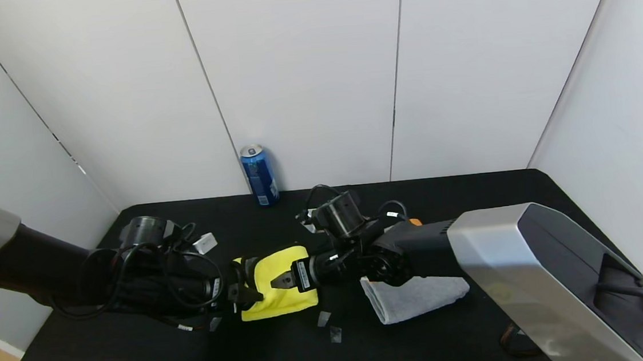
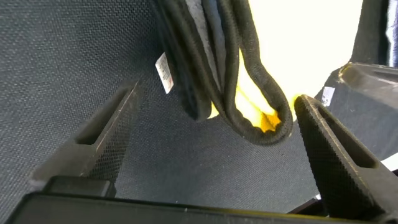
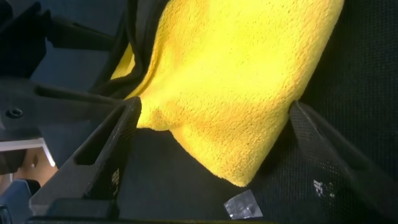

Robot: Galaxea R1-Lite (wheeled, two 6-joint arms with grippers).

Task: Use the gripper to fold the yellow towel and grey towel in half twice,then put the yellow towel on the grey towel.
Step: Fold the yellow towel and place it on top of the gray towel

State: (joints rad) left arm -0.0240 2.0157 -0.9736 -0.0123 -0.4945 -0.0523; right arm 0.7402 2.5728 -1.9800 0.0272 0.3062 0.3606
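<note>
I need to grab the yellow towel by its dark-trimmed layered edges with my left gripper next. Those edges stand up in a stack, while the rest lies flat.
The yellow towel [image 1: 278,284] lies folded into a small stack on the black table [image 1: 140,355], left of centre. My left gripper [image 1: 245,292] is open at its left edge; the left wrist view shows the dark-trimmed layered edges [image 2: 249,93] between my spread fingers [image 2: 102,134], not clamped. My right gripper [image 1: 281,279] is open over the towel's right side. In the right wrist view the yellow plush [image 3: 242,81] sits between its spread fingers [image 3: 109,149]. The grey towel [image 1: 417,296] lies folded to the right, partly under my right arm.
A blue drink can [image 1: 259,175] stands at the table's back edge by the wall. A small white part is fixed to my left arm. Small clear tape pieces [image 1: 329,326] lie in front of the yellow towel; one also shows in the right wrist view [image 3: 244,204].
</note>
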